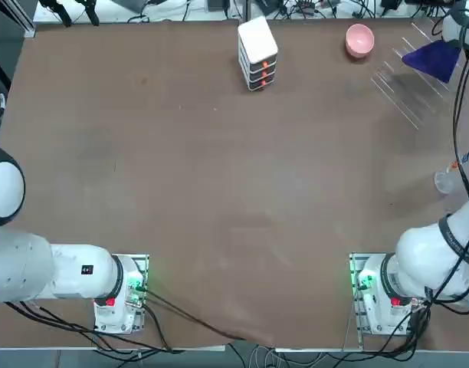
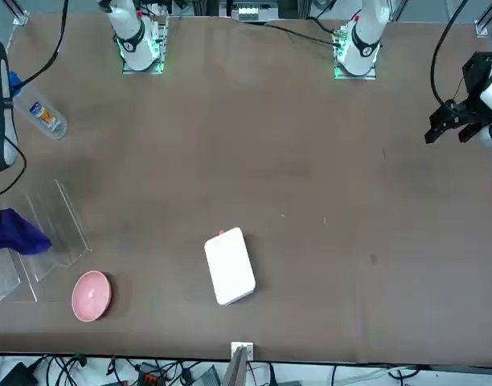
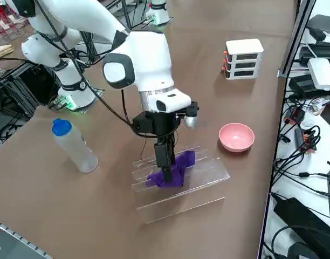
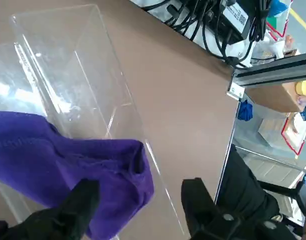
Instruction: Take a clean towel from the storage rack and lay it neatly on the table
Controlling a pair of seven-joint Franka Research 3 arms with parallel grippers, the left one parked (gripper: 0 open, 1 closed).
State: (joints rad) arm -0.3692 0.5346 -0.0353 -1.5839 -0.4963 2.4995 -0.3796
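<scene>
The right gripper grabs the purple towel by its folded corner [image 2: 43, 242] next, to take it out of the storage rack [image 2: 57, 225].
The purple towel [image 3: 174, 171] lies bunched in the rack [image 3: 200, 181] of clear plastic panels near the far right corner of the brown table [image 1: 219, 176]. My right gripper [image 3: 164, 161] points straight down into the rack at the towel. In the wrist view the right gripper [image 4: 138, 192] is open. One black finger [image 4: 78, 205] rests against the purple towel [image 4: 68, 160], and the other finger [image 4: 198, 200] stands off its folded end. From overhead the towel [image 1: 432, 57] shows over the rack [image 1: 403, 88]. The front view has the towel [image 2: 17, 233] at the left edge on the rack [image 2: 57, 225].
A small pink bowl [image 3: 236, 136] sits just beyond the rack. A white stacked box with orange-red marks [image 3: 243, 58] stands farther along the far edge. A clear bottle with a blue cap [image 3: 73, 145] stands on the robot's side of the rack. Cables run past the far table edge.
</scene>
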